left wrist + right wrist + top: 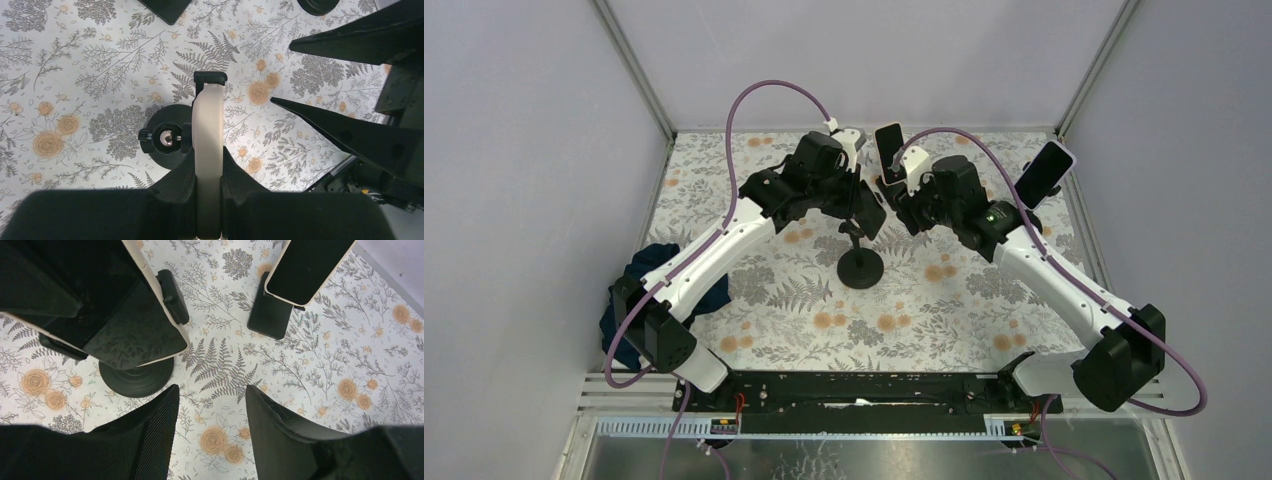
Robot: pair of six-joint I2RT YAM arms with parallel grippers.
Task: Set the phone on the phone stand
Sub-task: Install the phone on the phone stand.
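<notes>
The phone would stay on the black phone stand because clips hold its opposite edges, so I need to open my left gripper.
The phone (207,125) has a cream edge and a dark screen (135,335). My left gripper (207,155) is shut on it and holds it edge-up right over the black phone stand (861,267). The stand's round base (161,156) lies on the floral mat just below the phone. A black clip (210,78) of the stand sits against the phone's side. My right gripper (210,395) is open and holds nothing. It hovers just right of the phone and the stand's base (136,376). Its fingers (350,135) show in the left wrist view.
Two other phones rest on their own stands at the back, one in the middle (889,145) and one at the right (1046,172). The middle one (305,265) is close beyond my right gripper. A blue cloth (639,290) lies at the left edge. Grey walls close in the table.
</notes>
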